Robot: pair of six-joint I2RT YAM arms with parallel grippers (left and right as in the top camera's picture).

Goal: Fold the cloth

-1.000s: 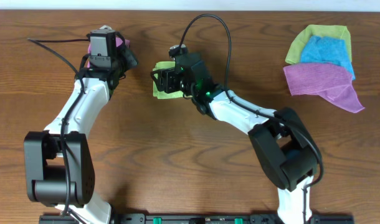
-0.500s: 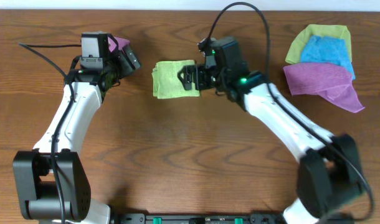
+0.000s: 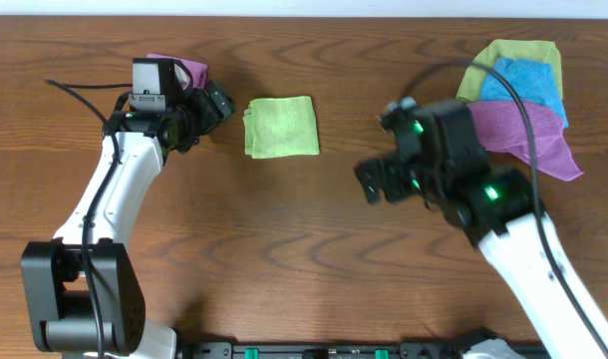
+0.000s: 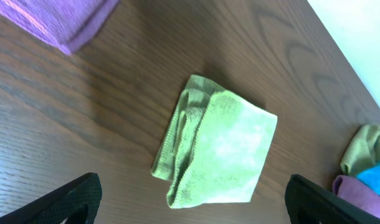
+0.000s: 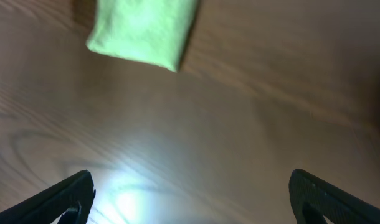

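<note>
I will grab the folded lime-green cloth next with my left gripper by its layered-edge side (image 3: 251,131) (image 4: 182,140) and pinch the layers together. Then I will stack it folded on the purple cloth.
The lime-green cloth (image 3: 281,126) lies folded into a small square on the wooden table, left of centre; no gripper touches it. It also shows in the left wrist view as the cloth (image 4: 218,146), layered edges to the left, and blurred at the top of the right wrist view as the cloth (image 5: 142,28). My left gripper (image 3: 216,102) stands open just left of the cloth, nothing between its fingers (image 4: 71,198). My right gripper (image 3: 379,182) is open and empty over bare wood, well to the right of the cloth and nearer the front.
A pile of cloths sits at the back right: a green one (image 3: 503,62), a blue one (image 3: 523,84) and a purple one (image 3: 518,132). Another purple cloth (image 3: 184,70) lies behind the left gripper, also seen as the purple cloth (image 4: 56,18).
The right arm has drawn away from the cloth, rightward and toward the front, its jaws opening. The left gripper opened and shifted slightly right. The cloth now lies uncovered, folded.
</note>
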